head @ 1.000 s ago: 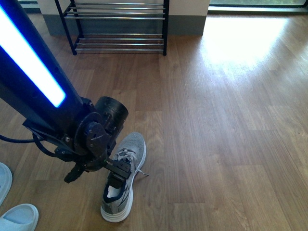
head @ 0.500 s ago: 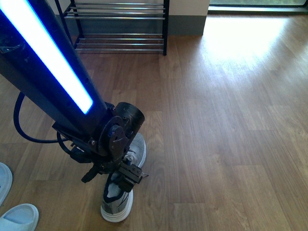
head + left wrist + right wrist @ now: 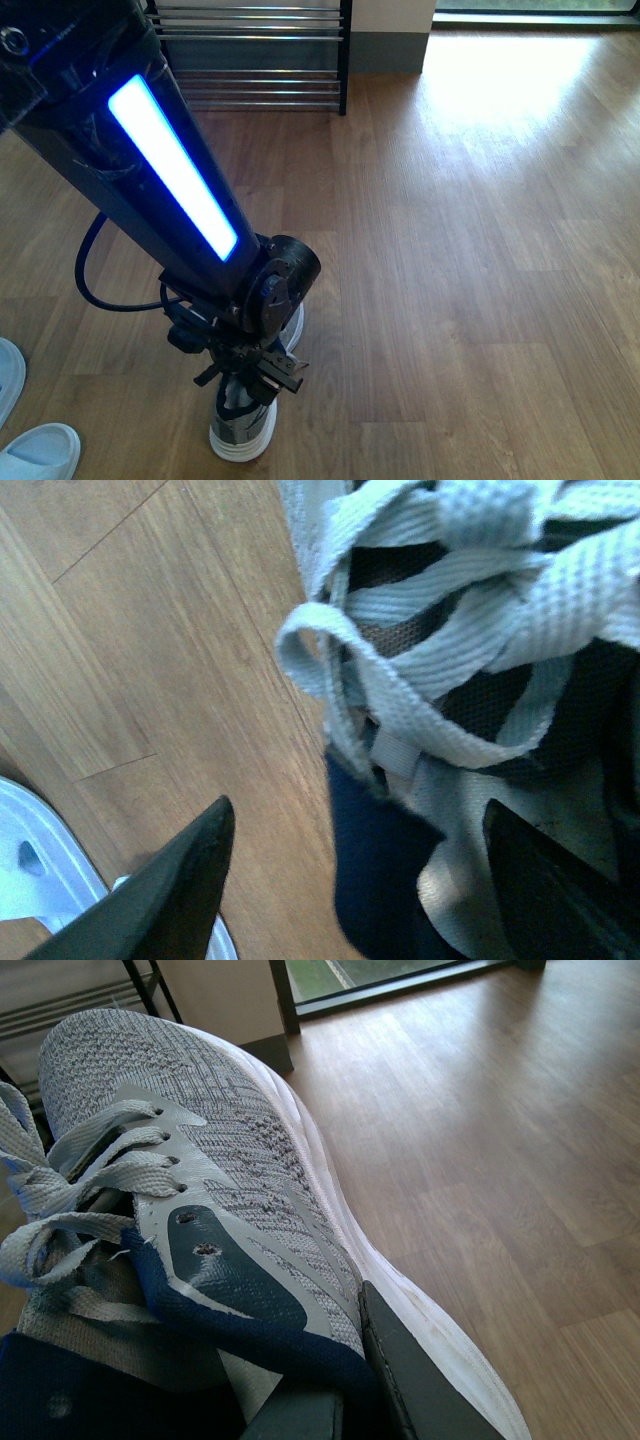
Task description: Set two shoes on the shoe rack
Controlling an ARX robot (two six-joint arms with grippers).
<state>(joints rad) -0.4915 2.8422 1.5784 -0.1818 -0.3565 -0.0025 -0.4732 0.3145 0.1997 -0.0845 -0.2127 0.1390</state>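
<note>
The left gripper will next take hold of the shoe by the thin navy collar (image 3: pixel 382 855) beside the shoe's opening, because the shoe's body is wider than the gripper's fingers can spread.
One grey knit shoe (image 3: pixel 242 432) lies on the wood floor near the front, mostly hidden under my left arm. My left gripper (image 3: pixel 254 384) is down on it, open. In the left wrist view the left gripper (image 3: pixel 370 880) straddles the navy collar of that shoe (image 3: pixel 450 630), one finger over the floor and one over the shoe's opening. A second grey shoe (image 3: pixel 200 1110) fills the right wrist view, and my right gripper (image 3: pixel 350 1385) is shut on its collar side. The shoe rack (image 3: pixel 250 60) stands at the far wall, and the right wrist view shows the shoe rack (image 3: pixel 70 1005) behind the toe.
Two white slippers (image 3: pixel 40 450) lie at the front left corner, and a white slipper (image 3: pixel 40 880) shows close to my left finger. A black cable (image 3: pixel 95 290) loops off the left arm. A glass door (image 3: pixel 400 975) lies to the right of the rack.
My left arm has swung right and lowered onto the floor shoe, covering more of it. The shoe has stayed in place.
</note>
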